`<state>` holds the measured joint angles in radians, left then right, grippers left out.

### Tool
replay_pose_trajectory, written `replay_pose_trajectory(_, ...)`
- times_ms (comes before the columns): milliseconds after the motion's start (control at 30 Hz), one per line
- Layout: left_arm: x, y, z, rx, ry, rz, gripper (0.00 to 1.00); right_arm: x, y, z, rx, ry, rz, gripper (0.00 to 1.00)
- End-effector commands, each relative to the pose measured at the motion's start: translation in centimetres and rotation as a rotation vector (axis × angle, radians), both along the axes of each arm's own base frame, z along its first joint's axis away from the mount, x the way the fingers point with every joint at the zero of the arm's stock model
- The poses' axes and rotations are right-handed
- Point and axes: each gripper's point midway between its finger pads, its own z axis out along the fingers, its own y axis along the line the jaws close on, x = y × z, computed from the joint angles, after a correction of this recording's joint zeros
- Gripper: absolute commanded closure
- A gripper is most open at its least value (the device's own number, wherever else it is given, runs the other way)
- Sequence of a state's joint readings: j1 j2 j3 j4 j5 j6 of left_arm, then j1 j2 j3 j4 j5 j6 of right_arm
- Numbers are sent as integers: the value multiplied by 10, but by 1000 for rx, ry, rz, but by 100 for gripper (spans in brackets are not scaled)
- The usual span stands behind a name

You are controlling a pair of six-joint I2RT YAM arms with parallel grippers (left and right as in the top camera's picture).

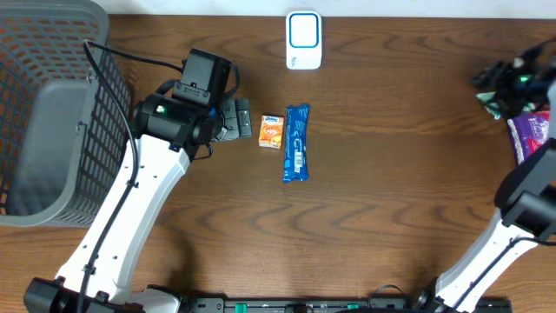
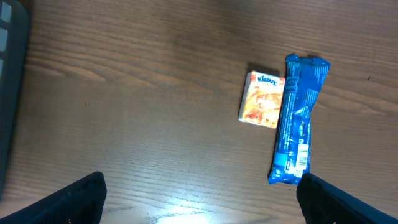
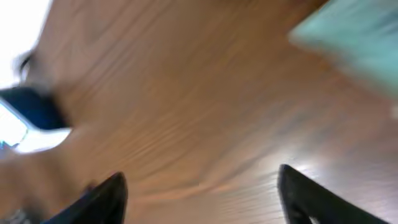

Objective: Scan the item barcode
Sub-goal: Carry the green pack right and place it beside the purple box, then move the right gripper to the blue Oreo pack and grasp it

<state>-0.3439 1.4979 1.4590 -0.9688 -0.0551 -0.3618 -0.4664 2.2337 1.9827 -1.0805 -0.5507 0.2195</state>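
Note:
I need to grab the blue snack wrapper across its middle (image 1: 296,140) with my right gripper next. The barcode then stays in the open to scan.
On the wooden table lie two items side by side: a small orange Kleenex pack (image 1: 271,130) (image 2: 262,98) and a long blue snack wrapper (image 1: 296,143) (image 2: 298,118). A white and blue scanner (image 1: 303,39) stands at the far edge, beyond them. My left gripper (image 1: 245,120) (image 2: 202,205) hovers just left of the Kleenex pack, open, with only bare table between its fingers. My right gripper (image 1: 493,87) (image 3: 202,199) is at the far right, open and empty. The right wrist view is blurred.
A grey mesh basket (image 1: 52,52) fills the left end of the table. A purple package (image 1: 526,132) lies at the right edge beside the right arm. In the right wrist view a pale green blur (image 3: 354,37) shows at the upper right.

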Motion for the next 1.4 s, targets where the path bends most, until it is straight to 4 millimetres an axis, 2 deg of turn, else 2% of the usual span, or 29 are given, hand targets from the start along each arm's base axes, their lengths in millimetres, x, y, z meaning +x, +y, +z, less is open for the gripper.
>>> replay_pose_trajectory(0, 1, 2, -1, 12, 3, -4, 2, -8, 93, 14, 113, -51, 303, 9)
replay_pose_trajectory(100, 1, 2, -1, 12, 3, -4, 2, -21, 147, -6, 143, 14, 413, 1)
replay_pose_trajectory(167, 1, 2, -1, 12, 3, -4, 2, -29, 177, -18, 153, 42, 476, 1)
replay_pose_trajectory(233, 1, 2, -1, 11, 3, -4, 2, -39, 221, -34, 154, 58, 573, 1)
replay_pose_trajectory(367, 1, 2, -1, 12, 3, -4, 2, -46, 279, -51, 148, 42, 662, 1)
replay_pose_trajectory(500, 1, 2, -1, 12, 3, -4, 2, -46, 320, -65, 125, 48, 644, 3)
replay_pose_trajectory(633, 1, 2, -1, 12, 3, -4, 2, -49, 329, -82, 29, 110, 569, 19)
replay_pose_trajectory(767, 1, 2, -1, 12, 3, -4, 2, -64, 351, -99, -6, 116, 604, 33)
replay_pose_trajectory(967, 1, 2, -1, 12, 3, -4, 2, -81, 370, -119, -3, 103, 639, 35)
replay_pose_trajectory(1000, 1, 2, -1, 12, 3, -4, 2, -82, 372, -120, 1, 104, 640, 39)
replay_pose_trajectory(1067, 1, 2, -1, 11, 3, -4, 2, -85, 375, -123, 1, 106, 638, 60)
replay_pose_trajectory(1100, 1, 2, -1, 12, 3, -4, 2, -85, 375, -123, 2, 107, 636, 75)
replay_pose_trajectory(1133, 1, 2, -1, 12, 3, -4, 2, -84, 374, -123, -2, 105, 635, 95)
replay_pose_trajectory(1167, 1, 2, -1, 12, 3, -4, 2, -83, 373, -123, -13, 105, 632, 99)
replay_pose_trajectory(1267, 1, 2, -1, 12, 3, -4, 2, -75, 359, -120, -103, 105, 623, 99)
replay_pose_trajectory(1367, 1, 2, -1, 12, 3, -4, 2, -69, 334, -105, -272, 127, 631, 99)
